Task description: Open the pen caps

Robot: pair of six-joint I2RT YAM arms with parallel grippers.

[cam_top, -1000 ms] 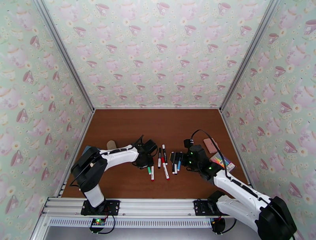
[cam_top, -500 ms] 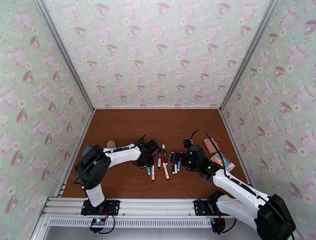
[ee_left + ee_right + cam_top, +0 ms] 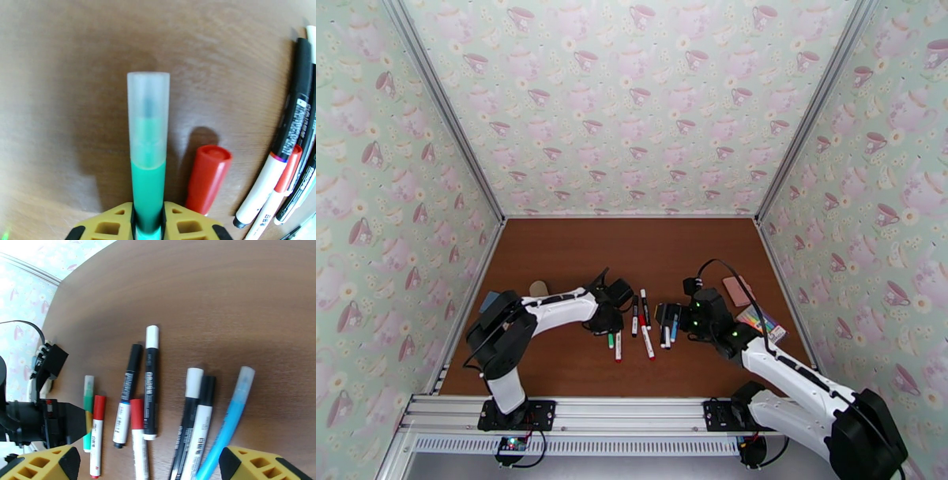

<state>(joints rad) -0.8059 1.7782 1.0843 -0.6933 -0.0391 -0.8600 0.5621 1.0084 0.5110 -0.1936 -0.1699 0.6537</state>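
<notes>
To open the green pen, my right gripper should next grab its frosted clear cap, leaving the pen's body to my left gripper.
A green pen (image 3: 148, 158) with a frosted clear cap (image 3: 148, 102) lies on the brown table, and my left gripper (image 3: 148, 215) is shut on its barrel; the same pen (image 3: 611, 340) pokes out toward the near edge below that gripper (image 3: 605, 322). A red-capped white pen (image 3: 207, 177) lies just to its right. Three more capped pens (image 3: 641, 316) lie at the middle. A black-and-white pair and a blue pen (image 3: 229, 413) lie under my right gripper (image 3: 152, 465), which hovers open above them with nothing between its fingers (image 3: 252, 463).
A pink block (image 3: 737, 290) and a colourful flat pack (image 3: 761, 322) lie right of the right arm. A beige lump (image 3: 539, 288) and a blue item (image 3: 488, 300) sit near the left wall. Papered walls enclose the table on three sides.
My left gripper has closed onto the green pen, nudging it and the red-capped pen slightly left. The right arm has barely moved.
</notes>
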